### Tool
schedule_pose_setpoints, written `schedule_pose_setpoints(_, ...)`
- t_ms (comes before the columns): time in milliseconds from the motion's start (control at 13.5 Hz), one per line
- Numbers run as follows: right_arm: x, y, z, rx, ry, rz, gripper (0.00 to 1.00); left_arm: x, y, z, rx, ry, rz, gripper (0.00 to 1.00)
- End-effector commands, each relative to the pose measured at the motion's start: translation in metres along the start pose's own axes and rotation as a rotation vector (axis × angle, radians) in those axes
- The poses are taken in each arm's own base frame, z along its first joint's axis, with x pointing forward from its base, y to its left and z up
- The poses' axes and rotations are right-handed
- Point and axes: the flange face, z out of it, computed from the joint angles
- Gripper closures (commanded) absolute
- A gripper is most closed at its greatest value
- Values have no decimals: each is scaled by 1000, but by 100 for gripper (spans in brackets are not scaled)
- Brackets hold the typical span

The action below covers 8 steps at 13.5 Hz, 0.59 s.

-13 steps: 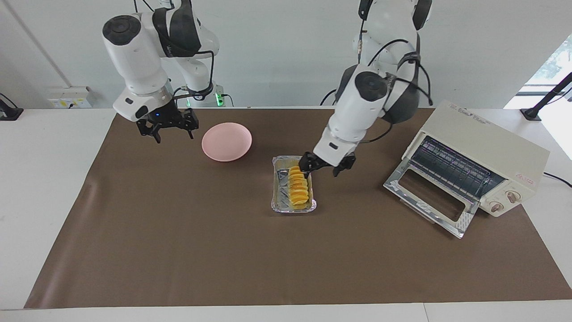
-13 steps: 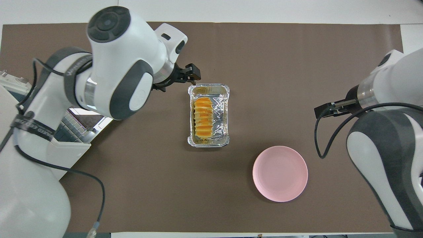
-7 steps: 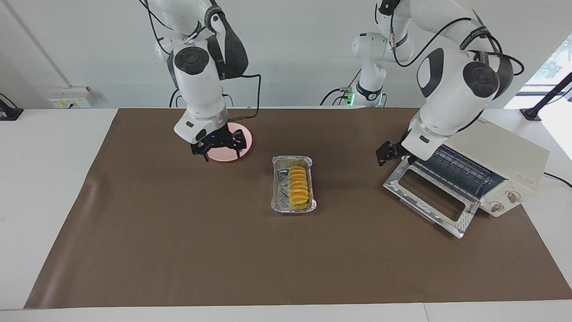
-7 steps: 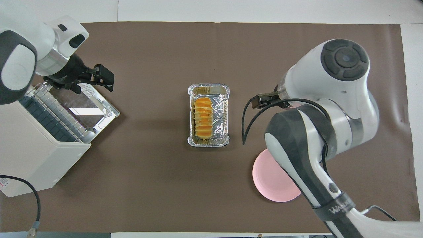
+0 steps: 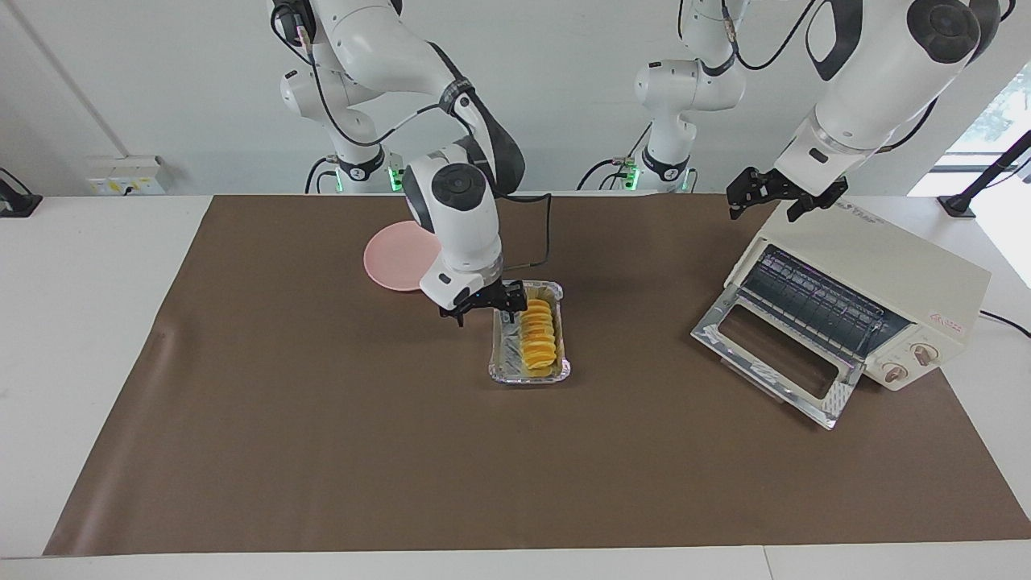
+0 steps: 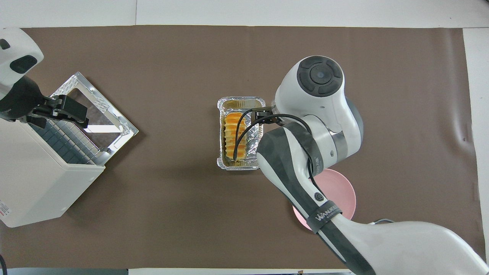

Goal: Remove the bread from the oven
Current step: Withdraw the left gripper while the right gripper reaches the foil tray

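Observation:
I need to bring the bread closer to the pink plate (image 6: pixel 338 188), so next I should grab the foil tray with my right gripper by its long rim (image 6: pixel 261 133).
The bread (image 5: pixel 538 337) (image 6: pixel 233 135), a ridged golden loaf, lies in a foil tray (image 5: pixel 527 375) (image 6: pixel 240 102) at the middle of the brown mat. My right gripper (image 5: pixel 486 310) (image 6: pixel 267 114) hangs low and open at the tray's rim on the right arm's side, with nothing between its fingers. The cream oven (image 5: pixel 878 262) (image 6: pixel 38 179) stands at the left arm's end of the table. Its glass door (image 5: pixel 773 354) (image 6: pixel 97 110) is folded down and the rack inside is bare. My left gripper (image 5: pixel 785 197) (image 6: pixel 76 114) is raised over the oven, open and holding nothing.
A round pink plate (image 5: pixel 393 256) (image 6: pixel 344 187) sits nearer to the robots than the tray, toward the right arm's end, partly covered by the right arm. The brown mat (image 5: pixel 322 451) covers most of the white table.
The right arm swung from beside the plate across to the tray and came down low. The left arm drew back from the tray and rose over the oven. Bread and tray stayed put.

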Motion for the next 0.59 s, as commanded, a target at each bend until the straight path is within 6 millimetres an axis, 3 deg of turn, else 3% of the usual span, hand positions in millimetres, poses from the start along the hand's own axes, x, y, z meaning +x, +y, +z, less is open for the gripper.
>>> schedule_pose_setpoints(0, 4, 2, 4, 32, -15, 73, 0, -24, -2, 9, 23, -18, 18, 0)
schedule_pose_setpoints(148, -2, 5, 20, 53, -33, 114, 4, -18, -5, 8, 19, 40, 16, 0)
schedule_pose_setpoints(371, -5, 4, 27, 73, -44, 137, 11, -21, -18, 10, 15, 17, 15, 0)
schedule_pose_setpoints(520, -9, 8, 35, 70, -44, 144, 16, -28, -10, 16, 22, -32, 37, 0)
